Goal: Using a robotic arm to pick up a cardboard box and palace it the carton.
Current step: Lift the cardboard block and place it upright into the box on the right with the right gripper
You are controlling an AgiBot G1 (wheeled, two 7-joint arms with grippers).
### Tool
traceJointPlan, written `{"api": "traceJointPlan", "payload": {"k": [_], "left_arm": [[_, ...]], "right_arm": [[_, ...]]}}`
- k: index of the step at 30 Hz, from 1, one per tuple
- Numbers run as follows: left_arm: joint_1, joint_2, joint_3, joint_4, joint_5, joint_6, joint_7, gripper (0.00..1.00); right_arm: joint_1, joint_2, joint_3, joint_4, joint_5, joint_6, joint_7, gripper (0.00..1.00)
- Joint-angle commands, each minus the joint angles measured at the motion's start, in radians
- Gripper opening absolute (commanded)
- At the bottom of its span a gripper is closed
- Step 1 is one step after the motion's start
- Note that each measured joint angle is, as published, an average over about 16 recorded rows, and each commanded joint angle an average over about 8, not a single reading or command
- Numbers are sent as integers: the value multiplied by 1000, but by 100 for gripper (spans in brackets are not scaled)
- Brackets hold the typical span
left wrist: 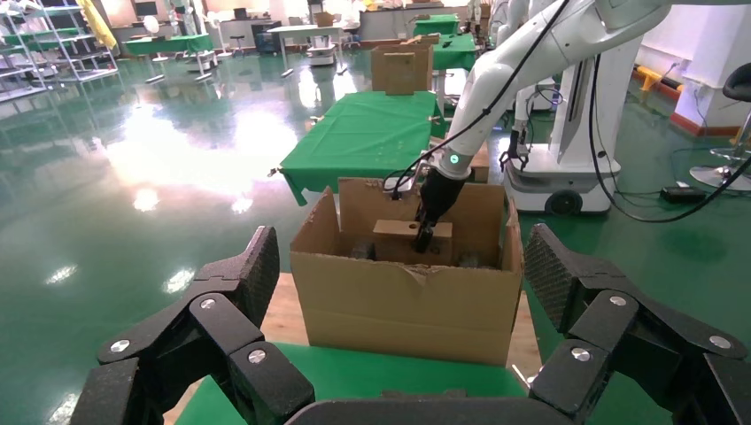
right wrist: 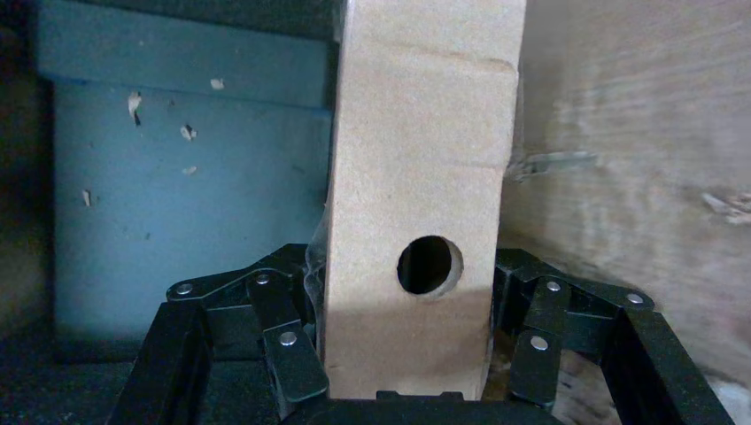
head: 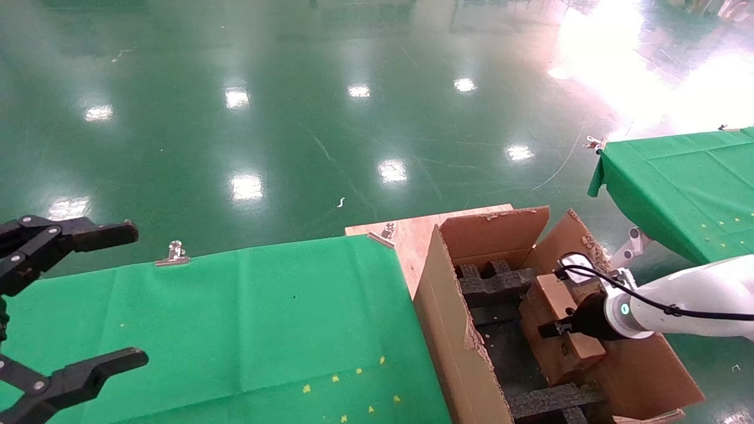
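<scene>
The small cardboard box [head: 548, 300] [right wrist: 416, 159] is inside the carton just above its place between the foam inserts and would drop into it, so my right gripper needs to open its fingers.
The carton [head: 453, 330], large with torn flaps, stands open to the right of the green table. Inside it the small brown cardboard box [head: 548, 300] stands among black foam inserts [head: 495, 282]. The white robotic arm [head: 689, 291] reaches in from the right, and my right gripper [head: 559, 327] is shut on the box. In the right wrist view the box [right wrist: 416, 159] fills the space between the fingers [right wrist: 297, 345], round hole facing the camera. My left gripper [head: 118, 297] hangs open at the left edge, over the table. From the left wrist the carton [left wrist: 407, 301] and the box [left wrist: 394, 232] show beyond the open left gripper [left wrist: 403, 266].
A green-clothed table [head: 235, 324] with metal clips [head: 172, 254] lies left of the carton. The carton sits on a bare wooden board [head: 412, 235]. A second green table [head: 677, 188] stands at the right. Glossy green floor lies beyond.
</scene>
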Motion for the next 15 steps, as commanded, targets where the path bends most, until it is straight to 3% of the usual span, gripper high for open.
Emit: {"api": "traceJointPlan", "payload": {"k": [1,6,7,15], "left_arm": [[0,0,0,0,0,0,0,100],[0,0,0,0,0,0,0,100],[0,0,0,0,0,0,0,100],[0,0,0,0,0,0,0,100]], "right_arm": [[-8,-11,1,-17,12,-2,-17,27],[-14,-22,2,-35,23,-4,-34,90],[-15,-23,2,-37,25,-4,-36,99],[-12,-19,2,-30,22,-7,-29,100]]}}
